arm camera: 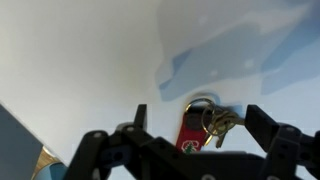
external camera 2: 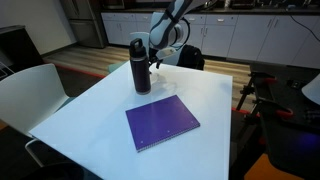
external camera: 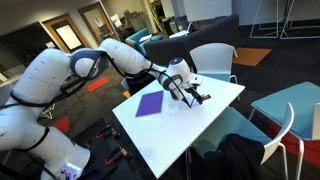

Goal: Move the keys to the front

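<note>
My gripper should go about 3 cm outward and about 1 cm lower before it closes on the keys. My fingers are away from their shadows on the tabletop, so they would miss the keys if I closed now.
In the wrist view the keys [arm camera: 206,122], a red fob with a ring and a few metal keys, lie on the white table [arm camera: 80,70]. My gripper [arm camera: 200,128] is open just above them, one dark finger on each side, not touching. In both exterior views the gripper [external camera: 192,93] [external camera 2: 156,63] hangs low over the table's far part [external camera: 205,125] [external camera 2: 90,110]; the keys are hidden only in the second. In the second exterior view the gripper is beyond the tall black bottle [external camera 2: 140,68]. The purple sheet [external camera: 150,103] [external camera 2: 162,123] lies flat nearer the table's middle.
A white chair [external camera: 215,58] and a teal chair [external camera: 290,105] stand round the table. Another white chair [external camera 2: 30,85] is at its side. A dark bag or garment [external camera: 240,155] sits by the table's edge.
</note>
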Controlling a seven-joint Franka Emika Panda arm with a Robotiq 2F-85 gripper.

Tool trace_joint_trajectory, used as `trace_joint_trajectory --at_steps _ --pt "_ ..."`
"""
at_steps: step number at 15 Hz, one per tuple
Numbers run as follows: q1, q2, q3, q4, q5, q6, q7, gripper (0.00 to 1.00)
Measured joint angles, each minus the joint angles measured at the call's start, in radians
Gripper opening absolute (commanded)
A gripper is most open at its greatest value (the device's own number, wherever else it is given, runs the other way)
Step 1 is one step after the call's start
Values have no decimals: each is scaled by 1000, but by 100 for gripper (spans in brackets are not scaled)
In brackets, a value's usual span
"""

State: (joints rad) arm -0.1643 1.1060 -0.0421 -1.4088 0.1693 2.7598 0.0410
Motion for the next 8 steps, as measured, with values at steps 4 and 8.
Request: trace_joint_trajectory --at_steps 4,8 --pt "-2 60 17 37 0 84 0 66" --pt "-3 85 19 78 0 95 2 34"
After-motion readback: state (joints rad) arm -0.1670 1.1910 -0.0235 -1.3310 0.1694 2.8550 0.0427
